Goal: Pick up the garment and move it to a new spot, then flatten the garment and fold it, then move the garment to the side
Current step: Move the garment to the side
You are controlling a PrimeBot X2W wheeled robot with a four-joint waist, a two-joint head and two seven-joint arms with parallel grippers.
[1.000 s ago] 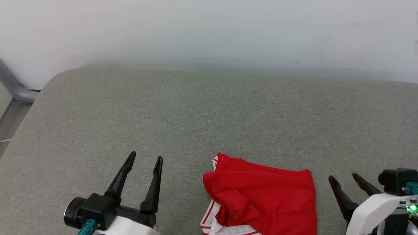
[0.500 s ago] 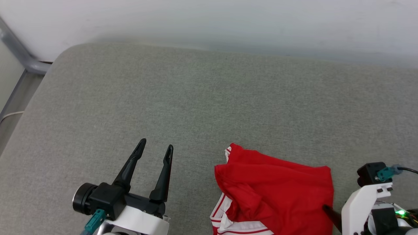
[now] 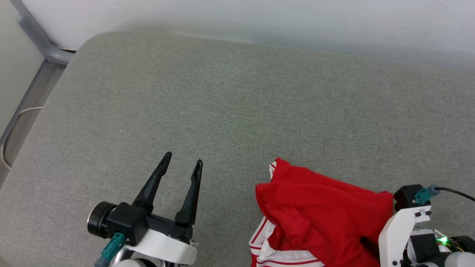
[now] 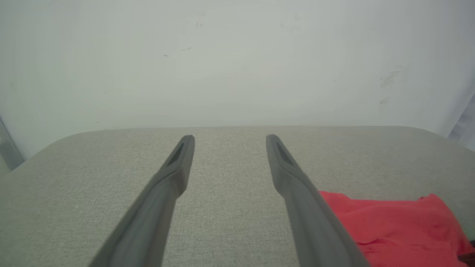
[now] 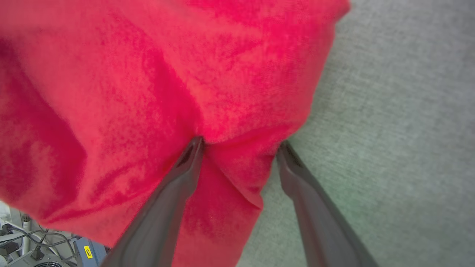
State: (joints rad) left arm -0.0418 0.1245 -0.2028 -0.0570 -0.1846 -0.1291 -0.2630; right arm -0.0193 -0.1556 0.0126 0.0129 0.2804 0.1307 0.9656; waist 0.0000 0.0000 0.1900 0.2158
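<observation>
The garment needs to move to a new spot, so my right gripper will next grab the garment by the bunched fold along its red edge point(image 5: 240, 160).
The garment point(image 3: 323, 211) is a crumpled red shirt with white, red-striped trim showing at its lower left, lying at the near right of the grey cushion point(image 3: 237, 111). In the right wrist view my right gripper point(image 5: 239, 142) stands open. Its fingertips press into the garment point(image 5: 148, 74) at its right edge, with a fold of red cloth between the spread fingers. The head view shows its white wrist point(image 3: 402, 226) against that edge, and a dark finger on the cloth. My left gripper point(image 3: 184, 158) hovers open and empty over bare cushion to the left of the shirt. In the left wrist view the left gripper point(image 4: 229, 138) points at the wall, the garment point(image 4: 389, 222) to its lower right.
A white wall point(image 3: 259, 18) runs along the cushion's far edge. A grey metal frame point(image 3: 37, 40) and a pale cable point(image 3: 16, 118) lie off the cushion's left end. Cabled equipment point(image 5: 44, 252) sits below the near edge.
The head camera has shifted down and left. My right gripper has gone from beside the garment's right edge down onto it, its fingers now in the cloth. The left gripper keeps its pose.
</observation>
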